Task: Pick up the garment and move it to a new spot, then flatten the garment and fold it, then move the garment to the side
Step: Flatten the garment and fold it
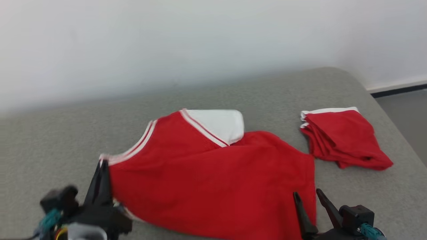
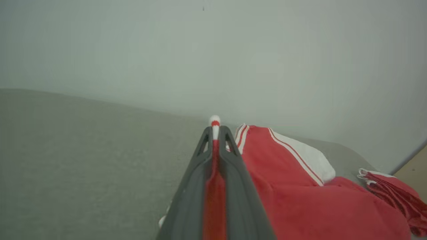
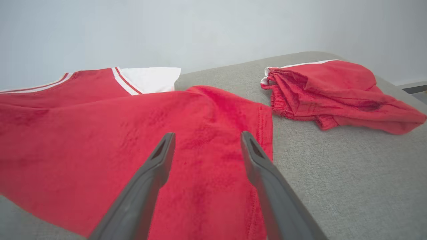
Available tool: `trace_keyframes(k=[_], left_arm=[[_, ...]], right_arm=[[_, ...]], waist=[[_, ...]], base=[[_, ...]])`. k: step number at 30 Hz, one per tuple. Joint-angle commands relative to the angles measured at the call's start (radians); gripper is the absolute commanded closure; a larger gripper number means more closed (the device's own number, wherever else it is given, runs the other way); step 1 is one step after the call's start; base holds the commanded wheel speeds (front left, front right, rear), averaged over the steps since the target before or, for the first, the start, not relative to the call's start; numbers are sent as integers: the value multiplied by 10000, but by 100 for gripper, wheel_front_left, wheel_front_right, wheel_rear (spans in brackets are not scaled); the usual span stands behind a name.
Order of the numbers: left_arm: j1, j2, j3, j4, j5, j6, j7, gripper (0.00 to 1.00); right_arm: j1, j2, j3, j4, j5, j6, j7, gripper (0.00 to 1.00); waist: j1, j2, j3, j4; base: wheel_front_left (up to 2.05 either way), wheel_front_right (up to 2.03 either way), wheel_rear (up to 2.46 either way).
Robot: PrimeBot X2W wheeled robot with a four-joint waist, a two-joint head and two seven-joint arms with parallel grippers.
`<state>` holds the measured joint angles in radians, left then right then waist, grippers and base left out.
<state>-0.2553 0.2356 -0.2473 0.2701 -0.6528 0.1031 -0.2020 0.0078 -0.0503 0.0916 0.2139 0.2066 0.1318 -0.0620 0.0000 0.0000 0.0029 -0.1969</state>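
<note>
My right gripper grabs the garment (image 1: 224, 186) by its stitched hem edge (image 1: 310, 184) next, since my left gripper already holds the garment's other end and the hem end is still free.
A red garment (image 1: 213, 176) with white trim and a white panel lies spread on the grey surface (image 1: 50, 143). My left gripper (image 1: 101, 165) is shut on the garment's left edge by the striped trim; in the left wrist view red cloth (image 2: 215, 186) shows pinched between its fingers, with the trim sticking out at the tips. My right gripper (image 1: 308, 195) stands open over the garment's lower right part, near its right hem (image 3: 263, 133), with nothing between its fingers (image 3: 160, 156).
A second red garment (image 1: 343, 136), folded into a bundle with white trim, lies to the right on the grey surface. A pale wall rises behind. The surface's right edge (image 1: 400, 133) drops to a floor with a dark baseboard.
</note>
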Motion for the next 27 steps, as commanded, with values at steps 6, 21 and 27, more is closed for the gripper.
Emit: trace_keyframes(k=[6, 21, 27], left_arm=[[1707, 200, 522, 354, -178, 486, -281, 100], [2843, 677, 1647, 709, -1692, 1279, 1586, 0], [2524, 1372, 1726, -452, -1319, 2084, 2348, 0]], right_arm=[[-58, -8, 197, -21, 93, -24, 55, 0], [-13, -5, 143, -93, 54, -24, 90, 0], [-46, -5, 130, -84, 132, -24, 5, 0]], waist=[[0, 0, 68, 890], [0, 0, 113, 566], [0, 0, 258, 334]], base=[[0, 0, 0], [0, 0, 0], [0, 0, 0]])
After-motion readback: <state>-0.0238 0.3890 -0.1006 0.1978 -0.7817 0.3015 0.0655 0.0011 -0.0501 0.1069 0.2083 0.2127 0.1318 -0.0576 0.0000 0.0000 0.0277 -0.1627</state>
